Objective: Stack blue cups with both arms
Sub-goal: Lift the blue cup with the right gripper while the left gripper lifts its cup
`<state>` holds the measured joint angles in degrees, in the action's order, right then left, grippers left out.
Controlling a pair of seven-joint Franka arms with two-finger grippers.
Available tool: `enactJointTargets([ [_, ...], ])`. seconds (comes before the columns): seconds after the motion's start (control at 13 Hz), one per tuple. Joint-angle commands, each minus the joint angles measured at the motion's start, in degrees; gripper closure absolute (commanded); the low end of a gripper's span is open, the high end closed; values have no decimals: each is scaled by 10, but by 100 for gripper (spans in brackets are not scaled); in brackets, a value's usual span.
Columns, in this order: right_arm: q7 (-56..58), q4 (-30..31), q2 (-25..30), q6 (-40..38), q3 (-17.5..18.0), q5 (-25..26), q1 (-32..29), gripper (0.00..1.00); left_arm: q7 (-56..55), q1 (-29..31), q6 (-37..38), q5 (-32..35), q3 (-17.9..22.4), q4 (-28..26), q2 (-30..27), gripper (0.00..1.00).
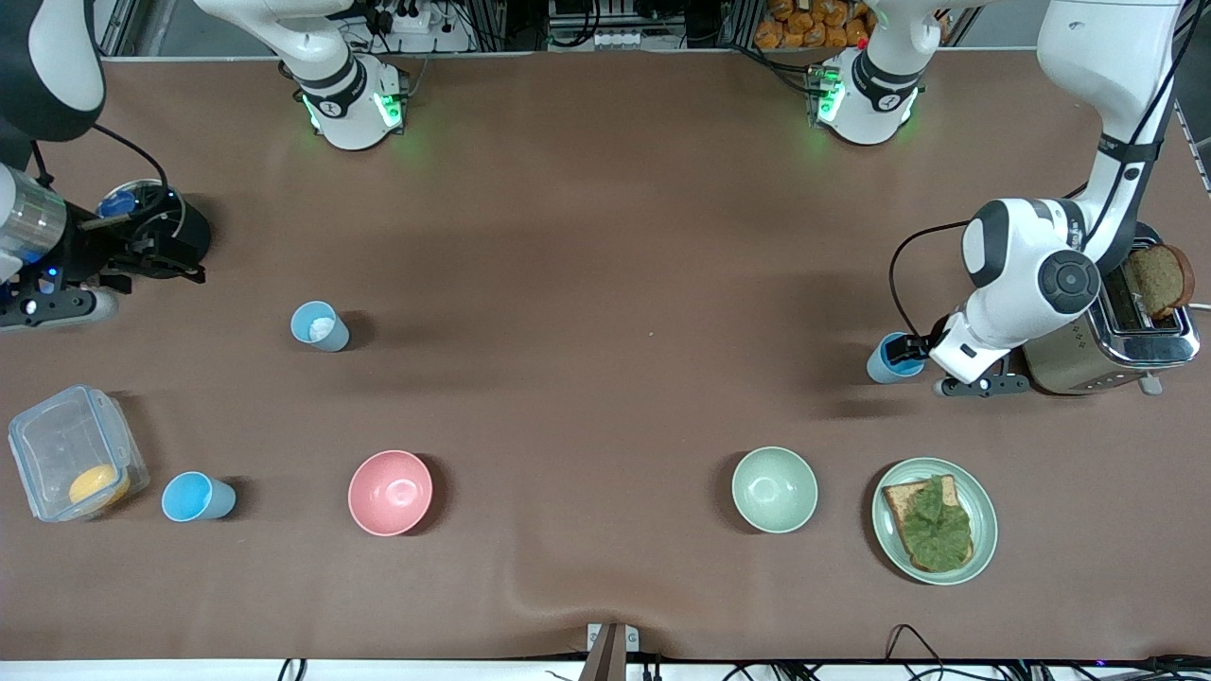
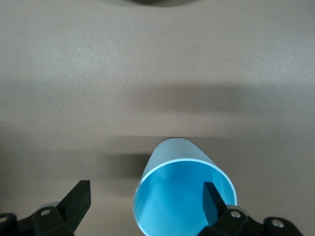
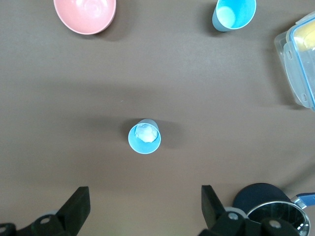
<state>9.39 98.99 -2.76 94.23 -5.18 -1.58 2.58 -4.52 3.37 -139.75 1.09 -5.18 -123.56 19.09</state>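
My left gripper grabs the third cup by its rim (image 1: 885,340) (image 2: 224,173) next, to stack the cups.
Three blue cups are on the brown table. One (image 1: 320,326) holds something white and also shows in the right wrist view (image 3: 144,136). A second cup (image 1: 197,497) stands nearer the front camera, beside a clear box, and shows in the right wrist view (image 3: 235,12). The third cup (image 1: 889,359) stands beside the toaster. My left gripper (image 1: 908,350) is open at this third cup (image 2: 184,196). One finger (image 2: 210,196) is inside the rim and the other (image 2: 78,196) is outside, apart from the wall. My right gripper (image 1: 175,265) is open and empty (image 3: 144,193) over bare table near a black saucepan.
A pink bowl (image 1: 390,492) and a pale green bowl (image 1: 774,489) sit near the front. A green plate (image 1: 984,530) holds toast with lettuce. A toaster (image 1: 1116,345) holds a bread slice. The clear box is lidded.
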Motion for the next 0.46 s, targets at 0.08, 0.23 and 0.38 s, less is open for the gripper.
enactJointTargets([
  [0.08,-8,37,9,16,2,8,-15,0,7,8,-8,7,-3,1,10,51],
  [0.23,-8,38,7,18,1,8,-15,0,7,8,-8,6,-4,2,9,100],
  [0.38,-9,39,1,24,1,8,-16,0,-2,8,-7,7,-5,4,2,100],
])
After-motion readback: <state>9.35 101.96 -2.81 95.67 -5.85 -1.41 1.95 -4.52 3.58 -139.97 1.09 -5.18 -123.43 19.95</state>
